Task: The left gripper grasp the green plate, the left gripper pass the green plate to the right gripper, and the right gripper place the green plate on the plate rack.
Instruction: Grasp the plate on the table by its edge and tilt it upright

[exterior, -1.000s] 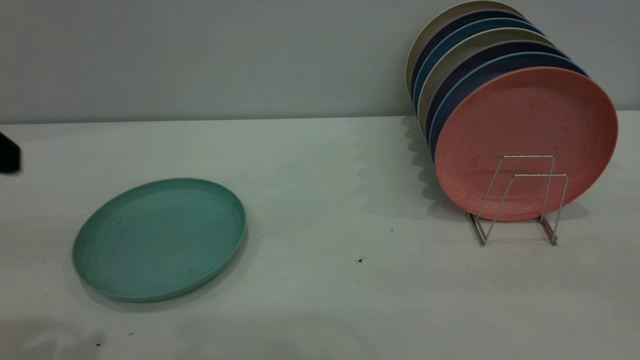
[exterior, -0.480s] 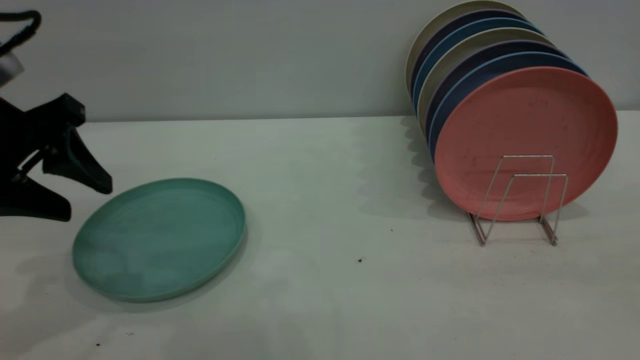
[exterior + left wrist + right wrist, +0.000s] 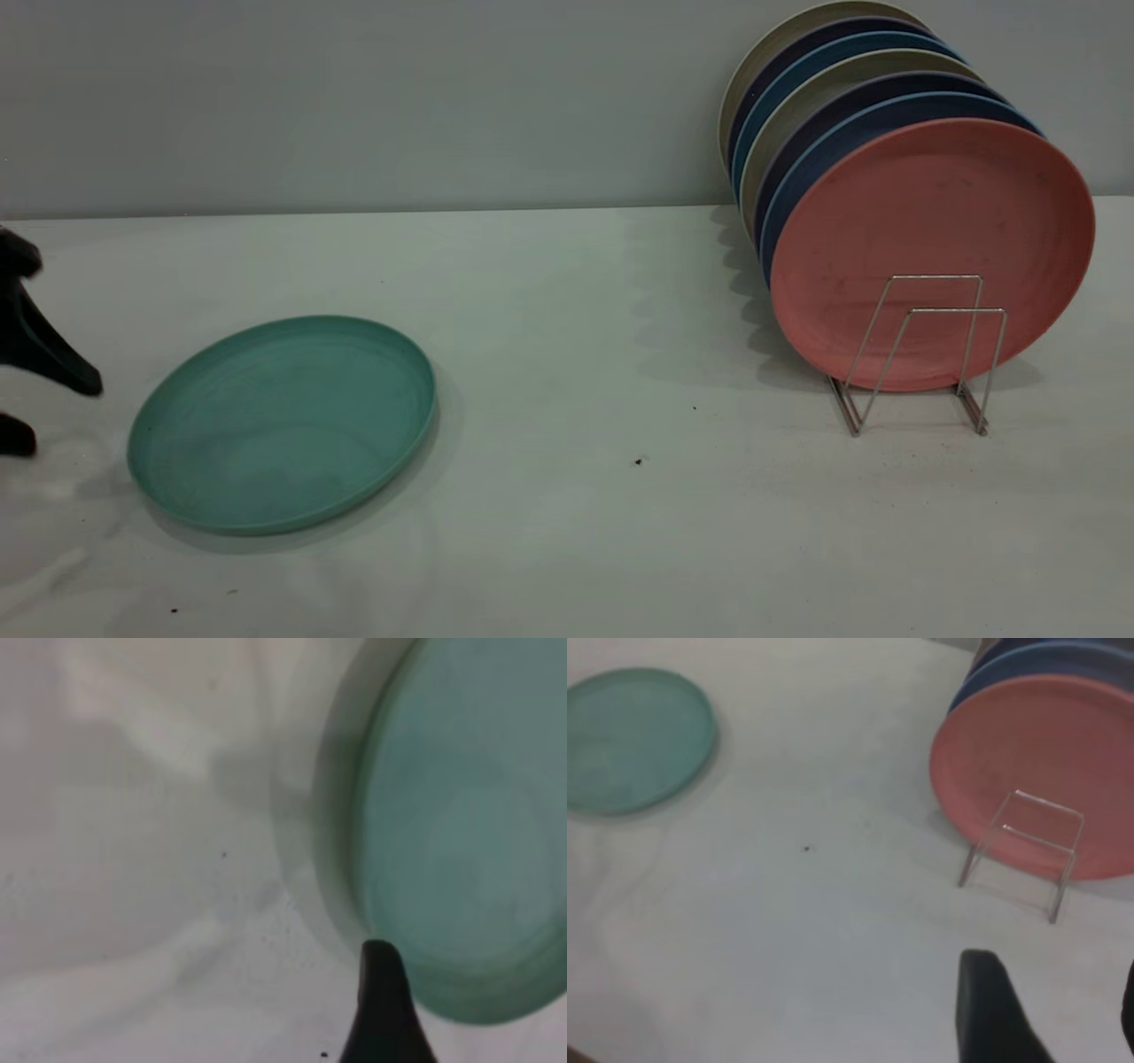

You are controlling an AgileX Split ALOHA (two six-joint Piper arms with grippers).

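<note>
The robot's left gripper should next grab the green plate by its rim [image 3: 135,434], so that it can pass the plate to the right gripper for the plate rack [image 3: 921,354].
The green plate [image 3: 283,421] lies flat on the white table at the left. My left gripper [image 3: 53,412] is at the left edge of the exterior view, low over the table just left of the plate's rim, open and holding nothing. In the left wrist view one of its fingers [image 3: 381,1010] stands beside the plate's [image 3: 461,842] rim. The plate rack [image 3: 921,354] stands at the right with two free wire loops in front. My right gripper [image 3: 1059,1010] is open and empty, off the exterior view, near the rack [image 3: 1028,846]; the plate [image 3: 633,735] lies far from it.
A salmon-pink plate [image 3: 930,230] stands upright at the front of the rack, with several blue and cream plates [image 3: 833,115] behind it. A grey wall runs behind the table. Small dark specks [image 3: 638,461] dot the table between plate and rack.
My left gripper came in from the left edge toward the plate's far-left rim, then dropped lower and drew back left; now only its fingertips show. The plate and rack have not moved.
</note>
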